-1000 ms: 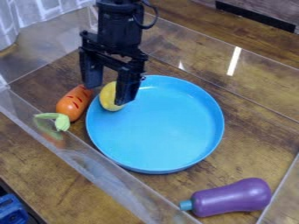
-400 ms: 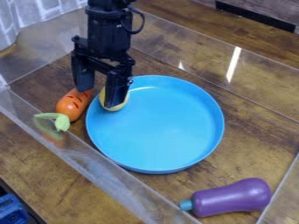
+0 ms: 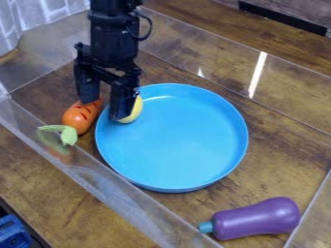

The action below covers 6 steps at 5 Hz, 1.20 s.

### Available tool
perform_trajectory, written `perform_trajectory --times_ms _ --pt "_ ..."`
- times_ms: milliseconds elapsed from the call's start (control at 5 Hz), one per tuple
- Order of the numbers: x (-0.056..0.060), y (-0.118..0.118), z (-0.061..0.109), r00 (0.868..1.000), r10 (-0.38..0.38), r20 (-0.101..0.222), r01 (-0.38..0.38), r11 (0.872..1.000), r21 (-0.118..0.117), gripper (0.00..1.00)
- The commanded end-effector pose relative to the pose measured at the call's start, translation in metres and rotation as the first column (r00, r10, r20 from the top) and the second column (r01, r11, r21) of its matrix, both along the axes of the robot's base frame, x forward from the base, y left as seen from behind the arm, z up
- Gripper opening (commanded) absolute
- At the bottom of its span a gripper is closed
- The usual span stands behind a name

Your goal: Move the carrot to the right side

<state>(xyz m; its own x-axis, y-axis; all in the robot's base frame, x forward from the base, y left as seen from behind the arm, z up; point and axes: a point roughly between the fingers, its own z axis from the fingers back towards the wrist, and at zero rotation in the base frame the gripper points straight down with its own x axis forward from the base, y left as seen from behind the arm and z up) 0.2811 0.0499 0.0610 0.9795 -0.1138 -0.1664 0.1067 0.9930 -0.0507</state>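
The robot's fingers stop above the orange carrot (image 3: 79, 116) beside the blue plate (image 3: 195, 145), so they would miss the carrot if they closed now. The gripper should go about 4 cm across, away from the plate, and about 3 cm lower first and then close on the carrot.
The small orange carrot (image 3: 79, 116) with a pale green leafy top lies on the wooden surface just left of the blue plate (image 3: 195, 145). My black gripper (image 3: 106, 100) points straight down and stands open just above the carrot's upper end. Its left finger (image 3: 85, 92) is over the carrot. Its right finger partly covers a yellow lemon (image 3: 128, 108) at the plate's left rim. Nothing is between the fingers.
A purple eggplant (image 3: 256, 219) lies at the lower right. Clear plastic walls (image 3: 39, 145) enclose the wooden surface, with the near-left wall close to the carrot's leafy end.
The gripper has shifted left and slightly lower, from above the lemon toward the carrot. It stayed open. The carrot, lemon and eggplant have not moved.
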Motion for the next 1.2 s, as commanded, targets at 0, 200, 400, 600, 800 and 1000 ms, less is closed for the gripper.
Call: perform_trajectory --times_ms 0,200,400,600,800,1000 --pt "0.003 0.012 0.003 0.999 0.007 0.037 -0.007 1.0 0.005 1.0" --pt "0.001 0.02 0.0 0.999 -0.009 0.045 0.009 1.0 0.004 1.0" --pt "0.001 0.029 -0.005 0.998 -0.021 0.053 0.021 1.0 0.001 1.0" --pt "0.001 0.036 -0.012 0.998 -0.021 0.064 0.022 1.0 -0.005 1.0" --pt "0.003 0.039 -0.019 0.997 -0.013 0.071 0.014 1.0 -0.016 1.0" --pt "0.005 0.042 -0.023 0.997 -0.021 0.076 0.022 1.0 -0.014 0.0"
